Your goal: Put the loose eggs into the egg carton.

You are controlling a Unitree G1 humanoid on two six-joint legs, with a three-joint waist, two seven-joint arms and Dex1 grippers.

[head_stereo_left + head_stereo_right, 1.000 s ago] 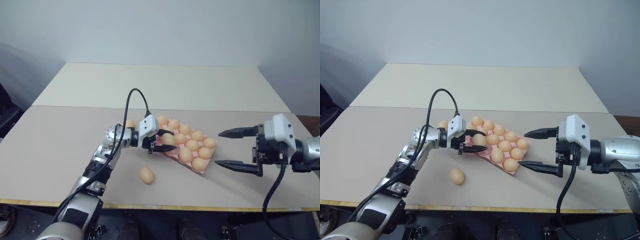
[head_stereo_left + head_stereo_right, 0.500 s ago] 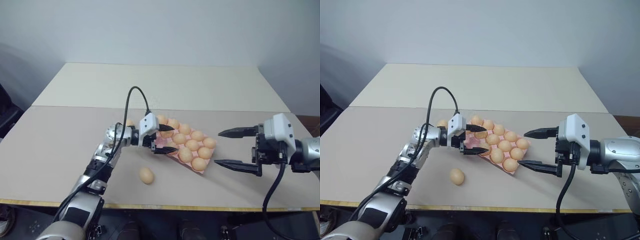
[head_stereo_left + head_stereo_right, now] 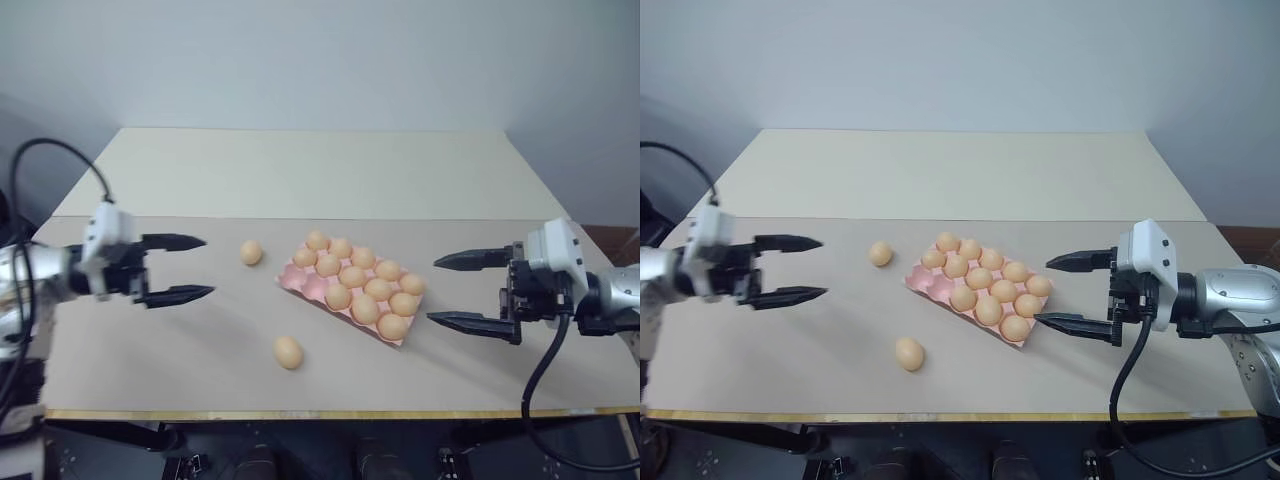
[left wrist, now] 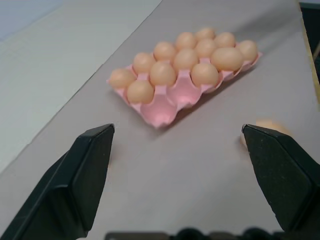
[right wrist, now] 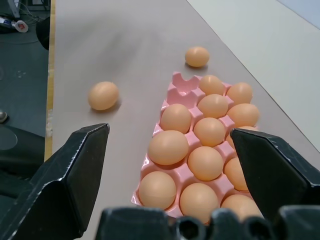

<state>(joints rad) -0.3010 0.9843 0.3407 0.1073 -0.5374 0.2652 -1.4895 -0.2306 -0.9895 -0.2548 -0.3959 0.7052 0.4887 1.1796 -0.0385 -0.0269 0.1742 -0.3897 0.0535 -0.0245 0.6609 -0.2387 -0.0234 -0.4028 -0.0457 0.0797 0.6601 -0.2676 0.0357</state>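
The robot's left gripper will next grab a loose egg by its rounded middle. The egg is to fill a bare cup in the pink carton (image 3: 309,287) (image 4: 182,92).
The pink egg carton (image 3: 309,287) lies tilted in the middle of the table, with several tan eggs in its cups and bare cups (image 4: 166,107) at its left end. One loose egg (image 3: 251,252) rests just left of the carton. Another loose egg (image 3: 289,352) lies nearer the front edge. My left gripper (image 3: 208,266) hangs open and empty far to the left, pointing toward the carton. At the carton's right end my right gripper (image 3: 432,291) stands open and empty, its fingers (image 5: 75,165) wide apart.
The grey-beige table (image 3: 180,370) ends at a wooden front edge (image 3: 300,412). A cream table (image 3: 300,170) adjoins it behind, below a plain wall. A black cable (image 3: 545,370) loops under the right wrist.
The left gripper opened over the carton, left its egg in a cup, and swung far to the left. The right gripper kept still.
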